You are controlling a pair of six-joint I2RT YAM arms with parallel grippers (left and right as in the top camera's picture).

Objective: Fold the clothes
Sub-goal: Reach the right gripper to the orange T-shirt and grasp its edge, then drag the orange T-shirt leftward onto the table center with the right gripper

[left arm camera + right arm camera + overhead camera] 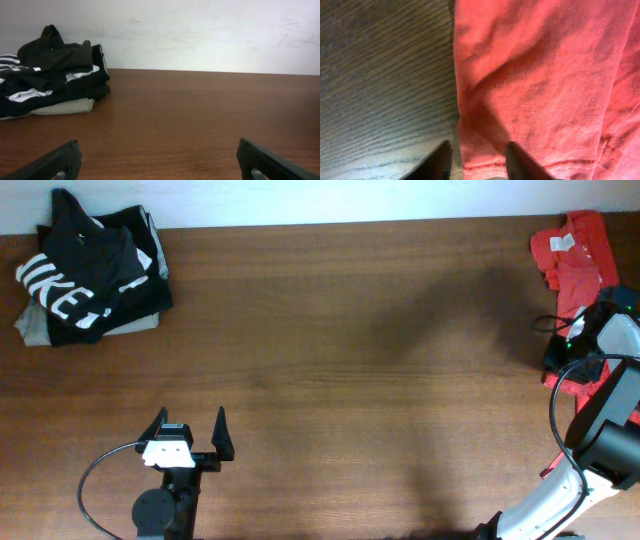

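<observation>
My right gripper should next draw the red-orange T-shirt [580, 250] across the table and spread it for folding, so it should grab the T-shirt by its near hemmed edge [555, 378].
The red-orange T-shirt [580, 250] lies crumpled at the table's far right edge, its white neck label facing up. My right gripper [572, 348] is down on its near part. In the right wrist view the fingers [479, 160] are part-way closed and straddle the shirt's hemmed edge [545, 75], with cloth between them and a gap still showing on the left. The lettering is hidden. My left gripper [190, 425] is wide open and empty at the front left, low over bare wood [159, 145].
A black shirt with large white letters [90, 270] lies on a folded grey-olive garment [30, 325] at the back left corner; the pile also shows in the left wrist view [50, 65]. A white wall runs behind the table. Black cables hang by both arms.
</observation>
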